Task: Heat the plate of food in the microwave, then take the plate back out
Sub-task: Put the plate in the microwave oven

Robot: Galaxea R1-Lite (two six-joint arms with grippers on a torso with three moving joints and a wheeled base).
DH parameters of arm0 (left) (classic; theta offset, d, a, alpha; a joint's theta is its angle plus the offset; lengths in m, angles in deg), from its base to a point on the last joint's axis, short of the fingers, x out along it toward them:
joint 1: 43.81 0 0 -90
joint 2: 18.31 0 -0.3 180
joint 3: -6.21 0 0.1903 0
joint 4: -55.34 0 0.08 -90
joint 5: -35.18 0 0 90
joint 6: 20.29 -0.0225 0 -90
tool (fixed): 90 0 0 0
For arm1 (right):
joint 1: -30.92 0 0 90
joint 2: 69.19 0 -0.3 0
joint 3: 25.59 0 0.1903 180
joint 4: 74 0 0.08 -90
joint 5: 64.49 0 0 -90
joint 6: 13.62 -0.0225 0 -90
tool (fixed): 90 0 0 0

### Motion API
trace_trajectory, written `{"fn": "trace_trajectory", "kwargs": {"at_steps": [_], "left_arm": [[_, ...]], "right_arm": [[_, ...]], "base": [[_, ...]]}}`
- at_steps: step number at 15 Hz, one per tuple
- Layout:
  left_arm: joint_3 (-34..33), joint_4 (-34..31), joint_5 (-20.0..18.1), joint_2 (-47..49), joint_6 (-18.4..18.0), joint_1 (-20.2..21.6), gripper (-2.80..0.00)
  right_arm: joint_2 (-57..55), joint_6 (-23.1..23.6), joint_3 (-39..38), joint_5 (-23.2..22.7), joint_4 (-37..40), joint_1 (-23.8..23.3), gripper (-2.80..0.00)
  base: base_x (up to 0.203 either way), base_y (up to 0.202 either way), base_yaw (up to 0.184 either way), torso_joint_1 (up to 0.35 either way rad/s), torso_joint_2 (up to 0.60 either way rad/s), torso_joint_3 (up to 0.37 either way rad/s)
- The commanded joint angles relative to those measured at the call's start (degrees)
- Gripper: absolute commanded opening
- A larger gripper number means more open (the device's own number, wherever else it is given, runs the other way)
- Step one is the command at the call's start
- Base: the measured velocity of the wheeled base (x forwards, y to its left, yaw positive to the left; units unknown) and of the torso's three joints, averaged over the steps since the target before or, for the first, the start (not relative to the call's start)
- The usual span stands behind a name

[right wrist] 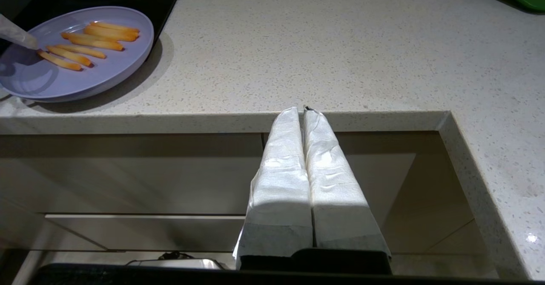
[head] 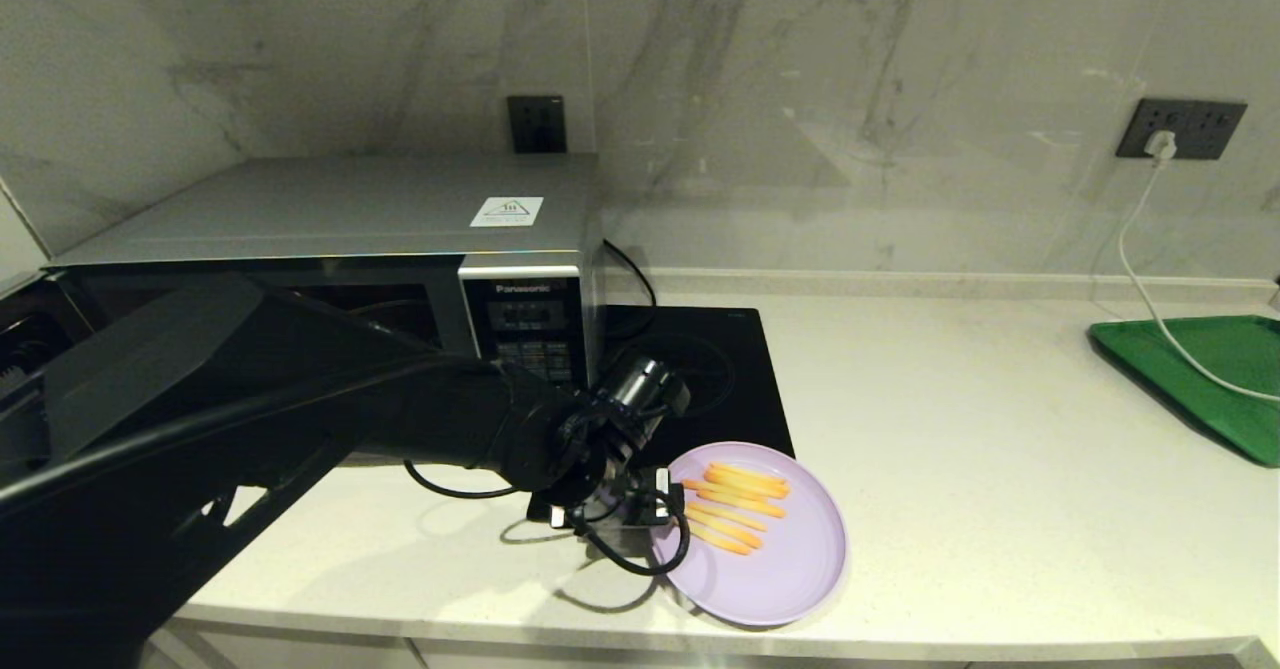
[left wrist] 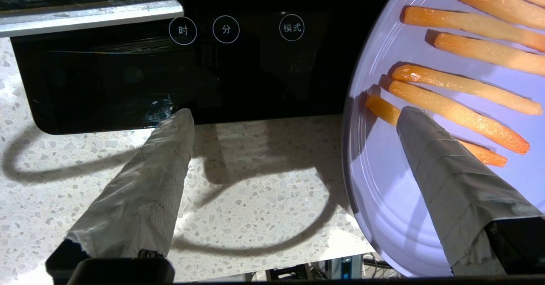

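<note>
It isn't time to close on the plate's rim [left wrist: 348, 147] yet: my left gripper should go about 2 cm lower first. Its fingers are on either side of the plate's rim, one over the plate and the other outside it.
The lilac plate of food [head: 770, 569] lies near the counter's front edge, with orange fry sticks [head: 735, 504] across its far half. My left gripper [head: 640, 509] is open at the plate's left rim. In the left wrist view, one finger [left wrist: 443, 178] reaches over the plate [left wrist: 383, 191] up to the fries, and the other finger [left wrist: 144, 182] is over bare counter. The silver microwave [head: 330, 219] stands at the back left, its door largely hidden by my left arm. My right gripper [right wrist: 303, 110] is shut and empty, at the counter's front edge.
A flat black induction hob [head: 730, 369] lies right of the microwave, just behind the plate. A green tray [head: 1200, 369] sits at the far right with a white cable [head: 1150, 289] running onto it from a wall socket. Bare counter lies between plate and tray.
</note>
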Motion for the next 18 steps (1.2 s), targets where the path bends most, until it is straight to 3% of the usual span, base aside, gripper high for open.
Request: {"fn": "trace_trajectory", "kwargs": {"at_steps": [1, 8, 18], "left_arm": [[-0.3, -0.2, 0.3, 0.0, 0.6, 0.2, 0.0], [-1.5, -3.6, 0.3, -1.4, 3.9, 0.0, 0.0], [-3.3, -3.6, 0.2, -1.6, 3.9, -1.0, 0.0]], "right_arm": [[0.0, 0.0, 0.0, 0.0, 0.1, 0.0, -2.8], [0.0, 0.0, 0.0, 0.0, 0.1, 0.0, -2.8], [0.0, 0.0, 0.0, 0.0, 0.1, 0.0, -2.8]], "base": [[0.0, 0.0, 0.0, 0.0, 0.0, 0.0], [0.0, 0.0, 0.0, 0.0, 0.0, 0.0], [0.0, 0.0, 0.0, 0.0, 0.0, 0.0]]}}
